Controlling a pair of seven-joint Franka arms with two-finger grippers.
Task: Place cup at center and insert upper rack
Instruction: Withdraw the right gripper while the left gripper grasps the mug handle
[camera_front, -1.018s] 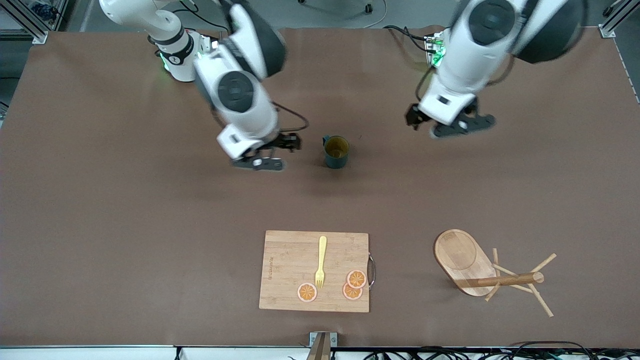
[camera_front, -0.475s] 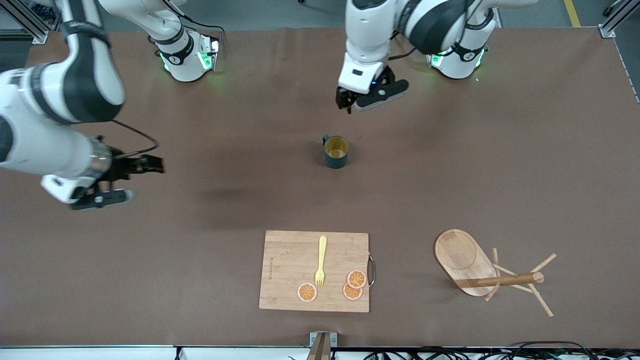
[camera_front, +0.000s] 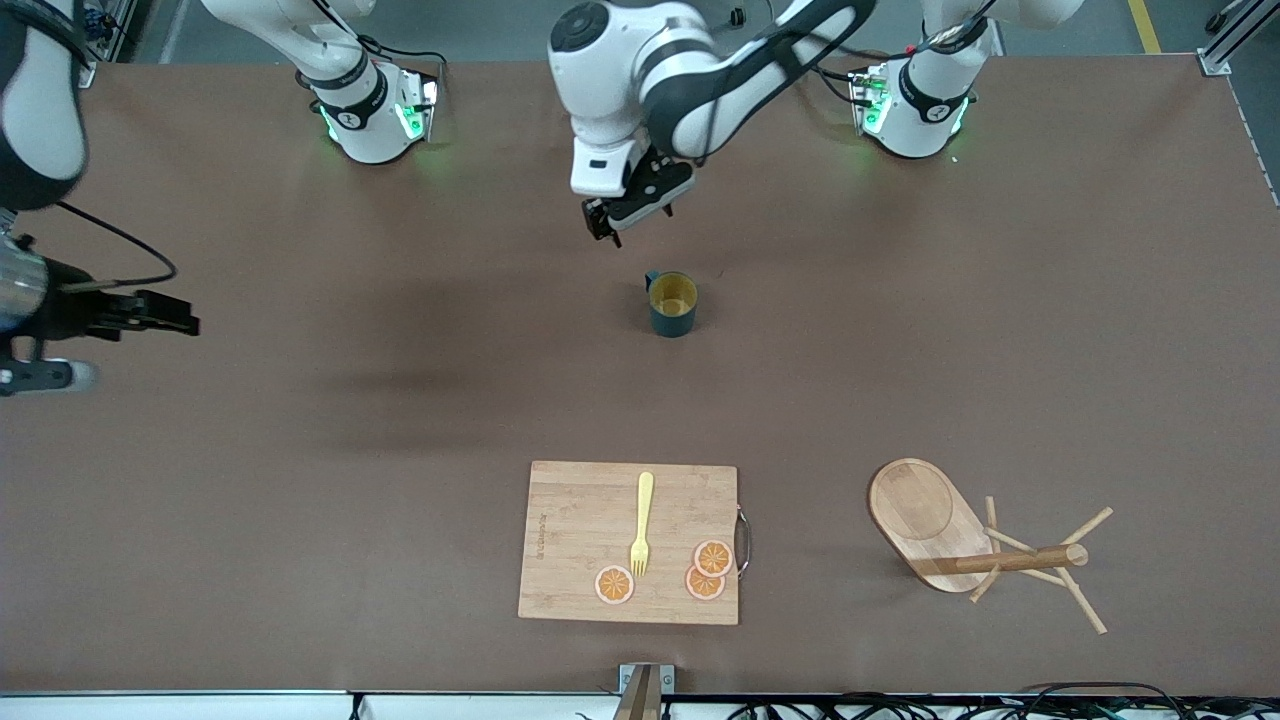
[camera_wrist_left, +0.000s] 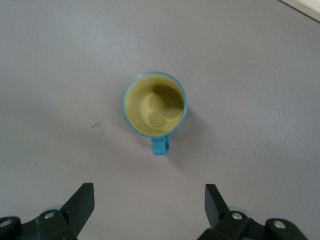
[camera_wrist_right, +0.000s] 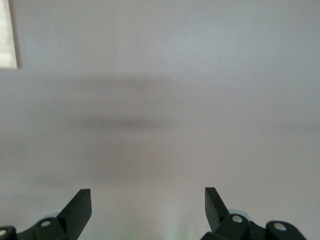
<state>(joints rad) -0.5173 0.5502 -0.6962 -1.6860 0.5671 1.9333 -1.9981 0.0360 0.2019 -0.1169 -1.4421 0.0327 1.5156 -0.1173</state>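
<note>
I next need to grab the cup with my left gripper by its handle (camera_front: 651, 278) (camera_wrist_left: 160, 146), so that I can hang the cup on the upper rack.
The cup (camera_front: 673, 303), dark teal with a yellow inside, stands upright near the table's middle, its handle toward the robots' bases. It also shows in the left wrist view (camera_wrist_left: 155, 104). My left gripper (camera_front: 606, 222) is open and empty in the air, over bare table just on the bases' side of the cup; in its wrist view (camera_wrist_left: 148, 194) the fingers stand wide apart, clear of the cup's handle. A wooden mug tree stands upright on its flat base near the front camera at the left arm's end. My right gripper (camera_front: 130, 348) is open and empty over the right arm's end of the table (camera_wrist_right: 147, 197).
A rectangular wooden cutting board (camera_front: 575, 545) lies near the front edge, nearer the camera than the cup. On it are a yellow fork (camera_front: 641, 522) and three orange slices (camera_front: 713, 557). The arms' bases stand along the table's top edge.
My left gripper has swung from the left arm's side to over the table beside the cup. My right gripper has moved from beside the cup out to the right arm's end.
</note>
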